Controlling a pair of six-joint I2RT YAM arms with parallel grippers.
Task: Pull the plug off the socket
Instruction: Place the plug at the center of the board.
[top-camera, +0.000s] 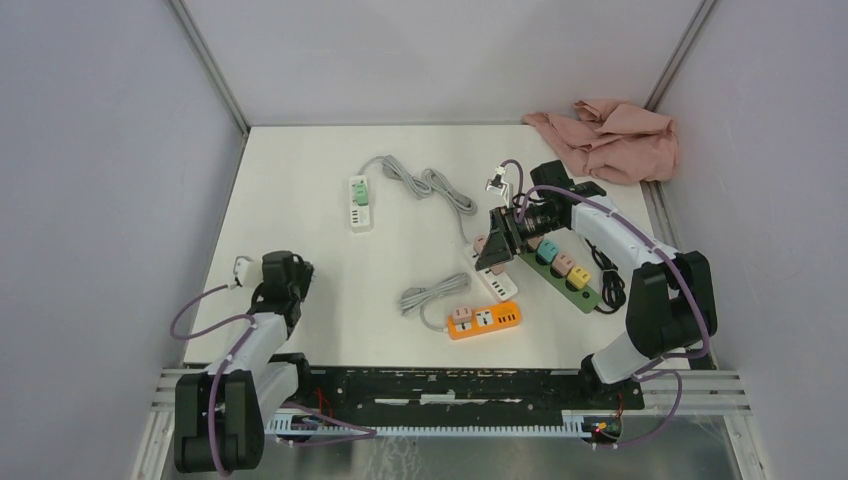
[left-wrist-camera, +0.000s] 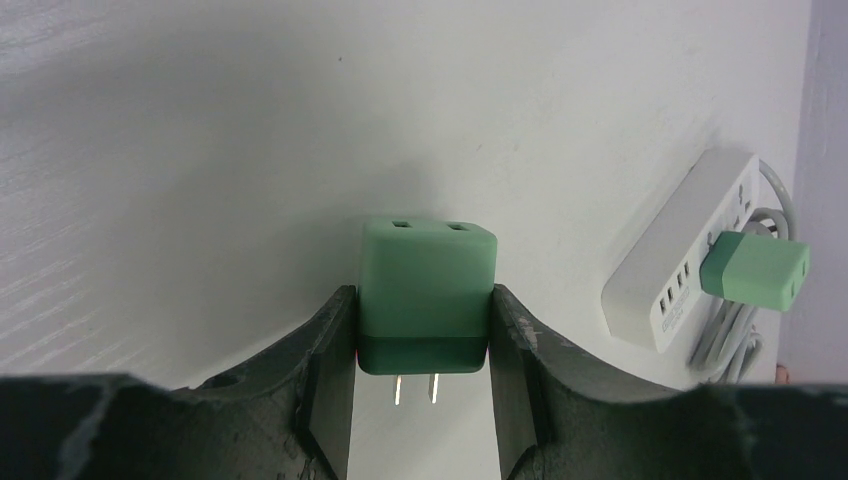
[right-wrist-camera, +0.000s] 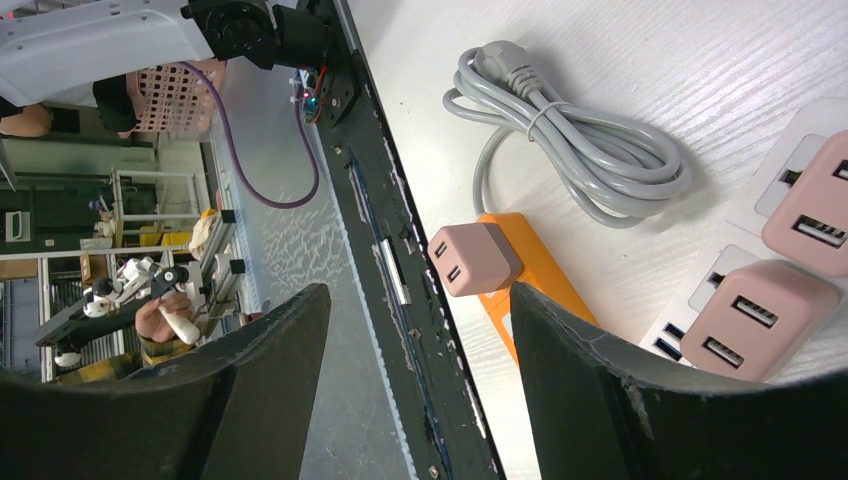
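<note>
My left gripper should release the green plug onto the empty, flat table close below.
My left gripper (left-wrist-camera: 422, 335) is shut on a green plug (left-wrist-camera: 425, 295), its two metal prongs bare and pointing back at the camera, clear of any socket. It hangs over the white table at the near left (top-camera: 283, 272). To the right lies a white socket strip (left-wrist-camera: 675, 260) with another green plug (left-wrist-camera: 755, 270) seated in it; the top view shows this strip (top-camera: 360, 204) at the back left. My right gripper (right-wrist-camera: 418, 300) stands open and empty above a second white strip (top-camera: 497, 285) that carries two pink plugs (right-wrist-camera: 765, 320).
An orange strip (right-wrist-camera: 548, 305) with a pink plug (right-wrist-camera: 468, 260) lies near the front edge, a coiled grey cable (right-wrist-camera: 575, 150) beside it. A green strip (top-camera: 568, 275) with several coloured plugs lies right of centre. A pink cloth (top-camera: 610, 135) sits in the back right corner.
</note>
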